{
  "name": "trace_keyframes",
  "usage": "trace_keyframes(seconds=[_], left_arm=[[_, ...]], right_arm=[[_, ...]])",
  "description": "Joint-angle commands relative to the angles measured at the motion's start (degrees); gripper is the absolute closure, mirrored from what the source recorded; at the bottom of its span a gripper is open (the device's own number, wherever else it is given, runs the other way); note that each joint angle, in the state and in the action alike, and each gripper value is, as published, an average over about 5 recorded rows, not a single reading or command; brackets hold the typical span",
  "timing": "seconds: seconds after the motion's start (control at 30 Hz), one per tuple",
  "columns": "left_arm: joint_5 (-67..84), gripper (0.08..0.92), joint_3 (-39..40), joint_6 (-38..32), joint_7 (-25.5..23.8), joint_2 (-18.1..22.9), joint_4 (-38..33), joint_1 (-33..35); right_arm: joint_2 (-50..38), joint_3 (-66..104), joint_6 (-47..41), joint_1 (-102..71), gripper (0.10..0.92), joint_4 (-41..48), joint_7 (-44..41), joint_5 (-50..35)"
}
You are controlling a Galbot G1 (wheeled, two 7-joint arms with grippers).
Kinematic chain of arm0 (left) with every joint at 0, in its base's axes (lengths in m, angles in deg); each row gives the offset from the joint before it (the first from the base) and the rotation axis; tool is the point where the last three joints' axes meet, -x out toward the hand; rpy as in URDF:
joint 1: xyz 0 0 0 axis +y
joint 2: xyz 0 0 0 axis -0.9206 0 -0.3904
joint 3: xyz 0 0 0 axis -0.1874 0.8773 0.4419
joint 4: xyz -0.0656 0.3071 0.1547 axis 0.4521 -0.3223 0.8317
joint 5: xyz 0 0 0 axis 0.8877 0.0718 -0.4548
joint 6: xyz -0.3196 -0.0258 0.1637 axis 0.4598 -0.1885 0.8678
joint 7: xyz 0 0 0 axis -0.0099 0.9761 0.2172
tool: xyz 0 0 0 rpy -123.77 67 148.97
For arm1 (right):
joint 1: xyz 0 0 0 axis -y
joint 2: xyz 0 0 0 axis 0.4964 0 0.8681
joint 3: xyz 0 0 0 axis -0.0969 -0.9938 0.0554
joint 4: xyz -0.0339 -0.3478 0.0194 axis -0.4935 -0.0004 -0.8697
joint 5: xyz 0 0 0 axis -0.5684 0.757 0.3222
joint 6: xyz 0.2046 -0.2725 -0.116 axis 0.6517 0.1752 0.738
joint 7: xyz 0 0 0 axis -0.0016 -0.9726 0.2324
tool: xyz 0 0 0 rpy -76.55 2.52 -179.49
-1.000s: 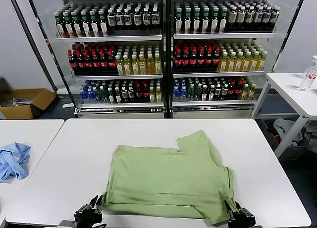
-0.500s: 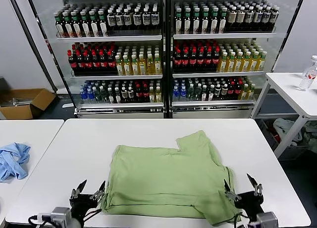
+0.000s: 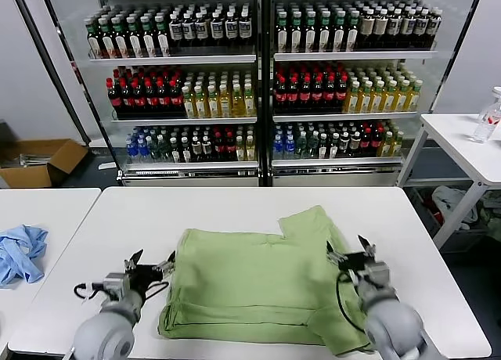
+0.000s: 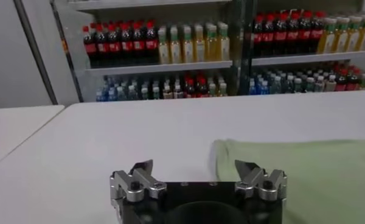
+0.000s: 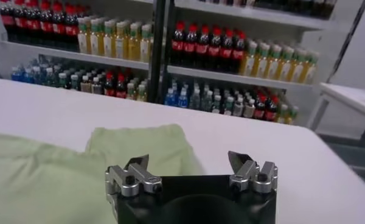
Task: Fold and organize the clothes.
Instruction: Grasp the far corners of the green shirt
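Observation:
I should grab the green shirt [image 3: 262, 286] with my right gripper next, holding it by its protruding corner flap [image 3: 311, 219], so that I can fold the shirt.
The light green shirt [image 3: 262, 286] lies partly folded on the white table [image 3: 258, 199], plain side up, no print showing. My left gripper [image 3: 150, 263] is open and empty, raised just off the shirt's left edge. My right gripper [image 3: 349, 253] is open and empty, raised over the shirt's right side. The shirt's edge shows past the open left gripper [image 4: 196, 167] in the left wrist view [image 4: 304, 173]. In the right wrist view the shirt [image 5: 140, 149] lies beyond the open right gripper [image 5: 188, 161].
A crumpled light blue garment [image 3: 19, 253] lies on the neighbouring table at left. Drink coolers full of bottles [image 3: 258, 78] stand behind. A side table with a water bottle [image 3: 488, 117] is at the right. A cardboard box [image 3: 39, 162] sits on the floor at far left.
Both grippers have risen from the table's near edge and moved forward, now beside and over the shirt's left and right sides. The shirt has not moved.

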Motion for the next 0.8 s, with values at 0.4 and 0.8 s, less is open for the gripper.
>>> trace_keyframes(seconds=[0.4,0.8], left_arm=[[1.01,0.177,15.24,1.61,-1.24,3.93,21.70,-24.60],[-0.25,0.198,16.17,4.15,-2.00,4.31,21.83,-22.17]], right_arm=[[8.87,-10.69,-2.33,23.24,0.202,29.40,1.62,-3.00],[8.72,-10.12,-2.31,21.87,0.253,31.01,1.42,-4.38]])
